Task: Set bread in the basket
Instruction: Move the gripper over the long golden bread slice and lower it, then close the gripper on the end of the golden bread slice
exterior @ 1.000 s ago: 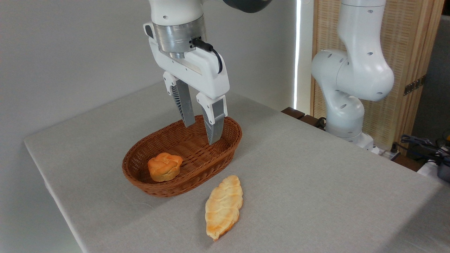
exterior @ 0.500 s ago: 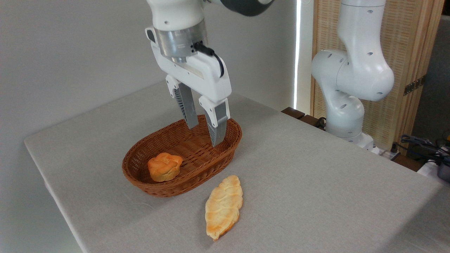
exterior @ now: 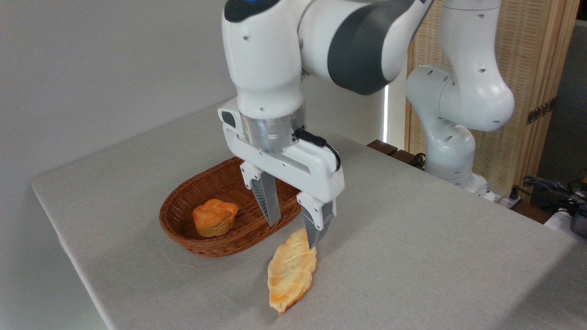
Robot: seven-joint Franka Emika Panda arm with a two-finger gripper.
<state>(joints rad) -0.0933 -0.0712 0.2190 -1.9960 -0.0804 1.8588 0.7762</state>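
My gripper is about to grab the loaf by its ridged middle (exterior: 291, 272). Then it can put the loaf into the wicker basket.
The bread (exterior: 290, 271), a long pale golden ridged loaf, lies on the grey table in front of the basket. The reddish-brown wicker basket (exterior: 183, 231) sits behind and to the left of the loaf. My gripper (exterior: 293, 236) hangs open above the loaf's far end, nothing between its fingers. One fingertip (exterior: 312, 243) is in front of the loaf's far tip; the other finger (exterior: 270, 208) shows against the basket's near wall. Whether a finger touches the loaf I cannot tell.
A small round orange-brown bun (exterior: 213, 217) rests inside the basket at its left end. The arm's white base (exterior: 451, 137) stands at the table's back right. The table's left edge (exterior: 59, 238) runs well away from the basket.
The gripper has come down and forward, from above the basket's far end to just above the loaf's far end. It has stayed open. Loaf, bun and basket have not moved.
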